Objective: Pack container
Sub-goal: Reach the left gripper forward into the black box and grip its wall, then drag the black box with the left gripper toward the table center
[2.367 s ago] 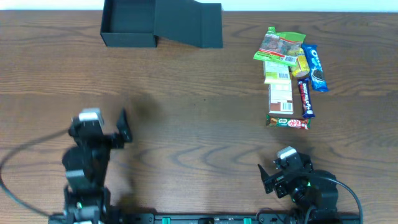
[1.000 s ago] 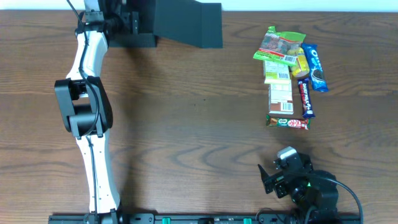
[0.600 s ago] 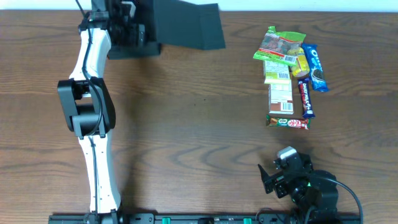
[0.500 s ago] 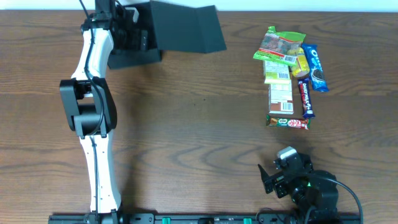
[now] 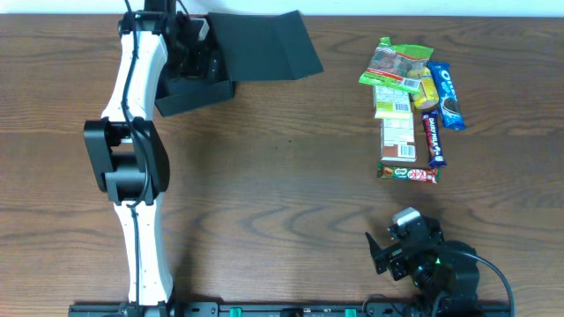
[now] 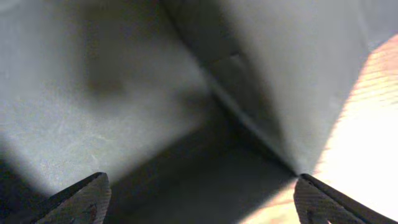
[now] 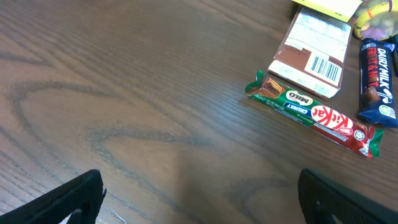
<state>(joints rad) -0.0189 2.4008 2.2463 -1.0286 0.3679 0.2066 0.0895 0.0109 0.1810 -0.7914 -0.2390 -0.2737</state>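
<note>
I need to grip the container's side (image 5: 197, 97) (image 6: 249, 202) with my left gripper next, to bring the black container nearer the snacks.
The black container (image 5: 192, 93) stands at the back left, turned at a slight angle, with its flap lid (image 5: 264, 44) open and lying to the right. My left arm reaches far out, and my left gripper (image 5: 196, 55) is down inside the box with its fingers spread. The left wrist view shows the grey inner walls and a corner of the container (image 6: 155, 93), with my open fingers (image 6: 199, 208) at the frame edges. My right gripper (image 5: 381, 251) rests open and empty at the front right; in its wrist view the fingers (image 7: 199, 199) hover over bare wood.
A cluster of snacks lies at the right: a green packet (image 5: 397, 63), an Oreo pack (image 5: 447, 95), a Dairy Milk bar (image 5: 432, 139), a brown carton (image 5: 397, 136) and a KitKat bar (image 5: 407, 173). The KitKat bar (image 7: 314, 114) and the carton (image 7: 311, 59) also show ahead of the right gripper.
My left arm reached from the front left out to the container. The container has since slid toward the front and turned slightly, moving with the gripper. The right arm has not moved.
</note>
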